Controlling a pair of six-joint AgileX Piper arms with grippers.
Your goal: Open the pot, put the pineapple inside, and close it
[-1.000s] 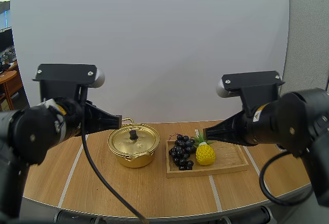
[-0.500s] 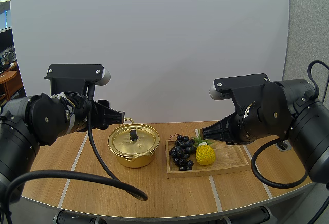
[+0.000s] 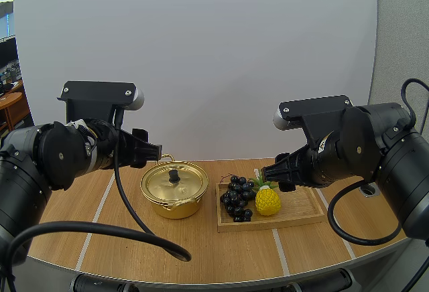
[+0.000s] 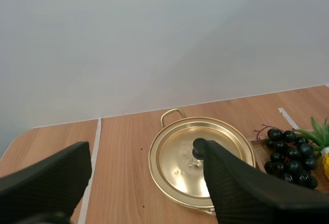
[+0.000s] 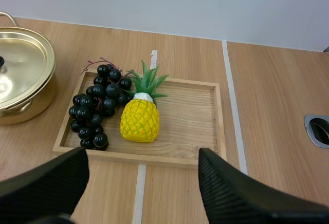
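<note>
The golden lid is wider than my fingers, so my left gripper will next grab its black knob (image 3: 174, 175) to open the pot.
A golden pot (image 3: 174, 188) stands left of centre on the table with its lid on and a black knob (image 3: 174, 175) on top. To its right a yellow pineapple (image 3: 267, 199) lies in a wooden tray (image 3: 298, 206) beside a bunch of dark grapes (image 3: 236, 198). My left gripper (image 3: 150, 151) hovers open just left of and above the pot. In the left wrist view its gripper (image 4: 145, 149) stands wide apart before the lidded pot (image 4: 177, 157). My right gripper (image 3: 276, 175) hangs open above the pineapple. The right wrist view has the gripper (image 5: 143, 154) spread in front of the pineapple (image 5: 140, 120).
The grapes (image 5: 97, 111) fill the tray's (image 5: 190, 126) left half, between pot (image 5: 23, 75) and pineapple. A round hole (image 5: 318, 129) is set in the table right of the tray. White tape lines cross the wood.
Both grippers have gone from shut to wide open. Both arms shifted slightly a second ago and have since stayed put above the table.
</note>
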